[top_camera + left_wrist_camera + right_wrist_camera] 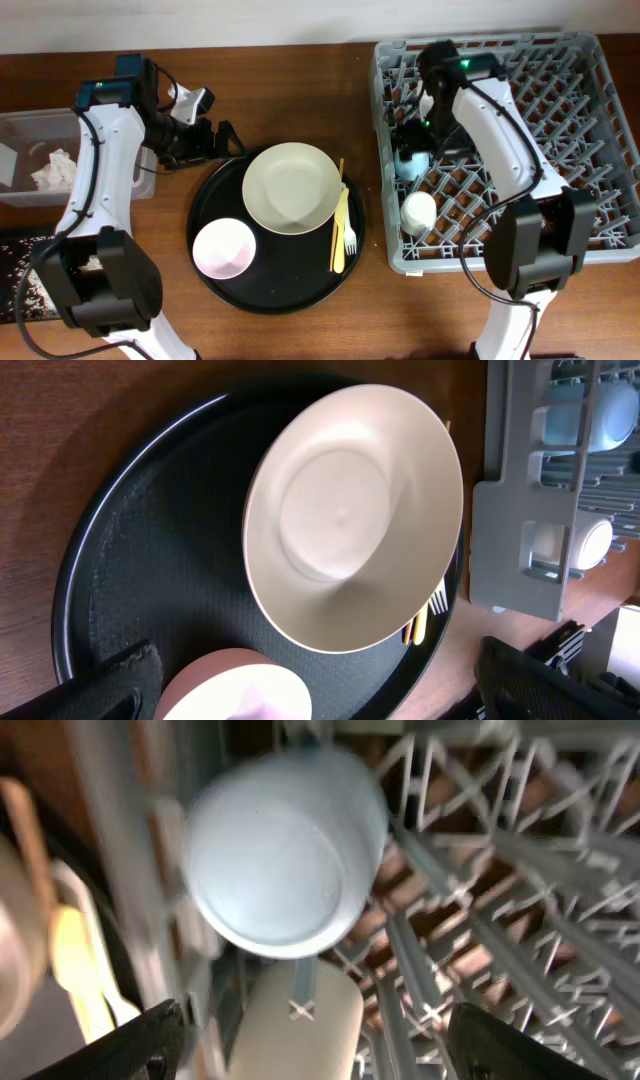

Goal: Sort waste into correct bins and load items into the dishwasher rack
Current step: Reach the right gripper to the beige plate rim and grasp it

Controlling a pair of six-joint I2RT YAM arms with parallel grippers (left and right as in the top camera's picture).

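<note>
My right gripper picks up the cream plate by its rim (337, 181) (36, 932) next. The plate's opposite edge stays free to load among the rack's wires.
The cream plate (292, 187), pink bowl (224, 248), white fork (348, 228) and chopsticks (338, 215) lie on the round black tray (213, 196). My left gripper (226, 140) is open and empty at the tray's far left edge. In its wrist view it (320, 695) hangs above the plate (350, 510) and bowl (235, 685). My right gripper (415, 128) is open inside the grey rack (620, 130), just above the blue cup (410, 163), with the cream cup (419, 210) nearer. In the right wrist view my gripper (320, 1045) is above the blue cup (285, 850) and cream cup (300, 1020), which rest among pegs.
The clear tub (20, 125) at the far left holds a crumpled white tissue (55, 170). The shallow black bin (15, 285) with white grains sits at the left front edge. The rack's left wall (520, 550) stands close to the tray's right rim.
</note>
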